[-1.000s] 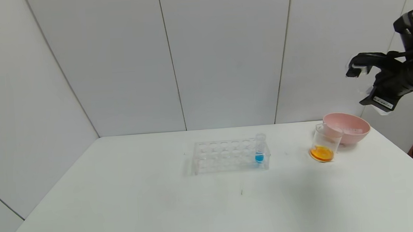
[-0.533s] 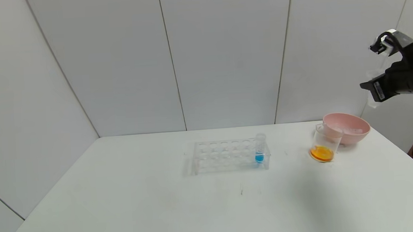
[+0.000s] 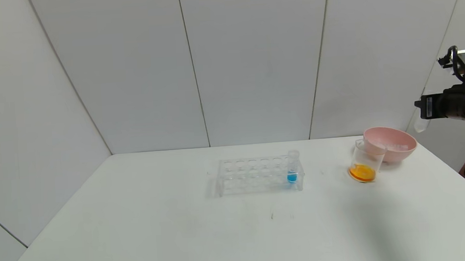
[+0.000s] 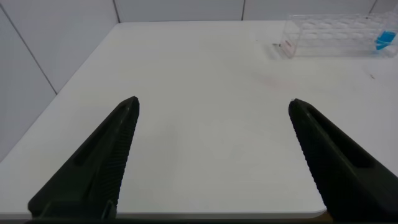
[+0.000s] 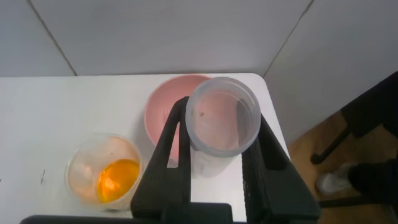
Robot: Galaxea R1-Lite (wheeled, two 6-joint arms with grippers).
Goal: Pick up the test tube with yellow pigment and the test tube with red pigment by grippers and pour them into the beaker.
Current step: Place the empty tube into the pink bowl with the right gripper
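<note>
I should move the tube toward the bowl before my right gripper lets go of it. The tube's lower end is hanging outside the pink bowl's rim (image 3: 413, 139) in the head view.
High at the far right, my right gripper (image 3: 424, 110) is shut on a clear, empty-looking test tube (image 3: 421, 121), above and to the right of the pink bowl. The right wrist view looks into the tube's open mouth (image 5: 222, 117) between the two fingers. I cannot tell which pigment this tube held. The beaker (image 3: 364, 164) stands on the table next to the bowl, with orange liquid in its bottom (image 5: 117, 179). No tube with yellow or red pigment shows. My left gripper (image 4: 213, 107) hangs open and empty over the table's left part, shown only by its own wrist view.
A clear tube rack (image 3: 255, 176) sits mid-table with a blue-bottomed tube (image 3: 292, 169) at its right end. The pink bowl (image 3: 403, 137) stands near the table's back right corner, a small gap away from the beaker. The table's right edge lies just beyond the bowl.
My right arm has swung to the right and turned, carrying the tube from above the bowl's right toward the frame's right edge. Nothing on the table moved.
</note>
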